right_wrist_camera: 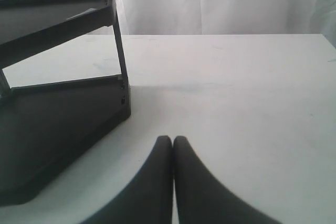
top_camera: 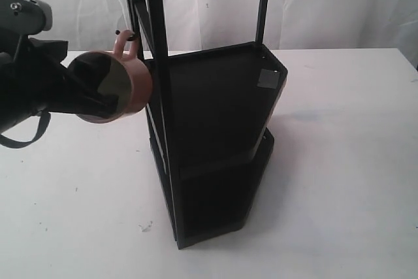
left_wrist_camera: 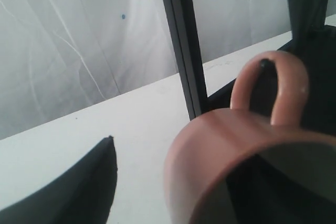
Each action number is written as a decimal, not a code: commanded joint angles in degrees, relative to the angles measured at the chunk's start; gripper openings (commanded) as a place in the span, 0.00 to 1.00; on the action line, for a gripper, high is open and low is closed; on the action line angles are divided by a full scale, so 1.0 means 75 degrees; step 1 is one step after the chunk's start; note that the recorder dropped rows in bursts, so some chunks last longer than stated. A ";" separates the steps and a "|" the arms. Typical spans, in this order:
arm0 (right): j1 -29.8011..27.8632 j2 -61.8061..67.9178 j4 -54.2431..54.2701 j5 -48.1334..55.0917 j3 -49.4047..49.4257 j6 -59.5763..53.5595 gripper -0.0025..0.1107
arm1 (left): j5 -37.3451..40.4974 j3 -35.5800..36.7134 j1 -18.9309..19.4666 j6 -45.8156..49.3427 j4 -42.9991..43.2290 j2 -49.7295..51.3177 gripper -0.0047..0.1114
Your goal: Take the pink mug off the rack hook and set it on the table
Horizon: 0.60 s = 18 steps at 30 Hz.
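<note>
My left gripper's fingers barely pass the mug's near rim, so it is too early to close on the pink mug's side; it reaches farther into the mug first.
The pink mug (top_camera: 134,86) hangs on its side by its loop handle (left_wrist_camera: 286,85) from the rack hook (top_camera: 119,32), whose black tip (left_wrist_camera: 265,64) shows through the loop. Its mouth faces my left gripper (top_camera: 98,93). One dark finger (left_wrist_camera: 79,192) stands outside the mug wall with a clear gap to it; the other reaches into the mug's mouth. Those jaws are open around the wall of the pink mug (left_wrist_camera: 220,150). My right gripper (right_wrist_camera: 172,141) is shut on nothing, low over the table (right_wrist_camera: 236,87), and is out of the exterior view.
The tall black rack (top_camera: 215,129) stands mid-table with two shelf trays; its post (left_wrist_camera: 184,51) rises just behind the mug. Its base (right_wrist_camera: 52,124) lies close beside the right gripper. White table (top_camera: 339,161) spreads right and in front. A white curtain hangs behind.
</note>
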 commanded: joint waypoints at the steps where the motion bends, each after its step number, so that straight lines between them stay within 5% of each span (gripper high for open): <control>1: -0.0069 -0.0047 -0.0051 -0.0046 0.0041 0.0009 0.02 | 0.0019 -0.0034 -0.0047 0.0233 -0.0212 0.0234 0.58; 18: -0.0069 -0.0047 -0.0051 -0.0043 0.0041 0.0009 0.02 | -0.0034 -0.0034 -0.0047 0.0116 -0.0212 0.0477 0.58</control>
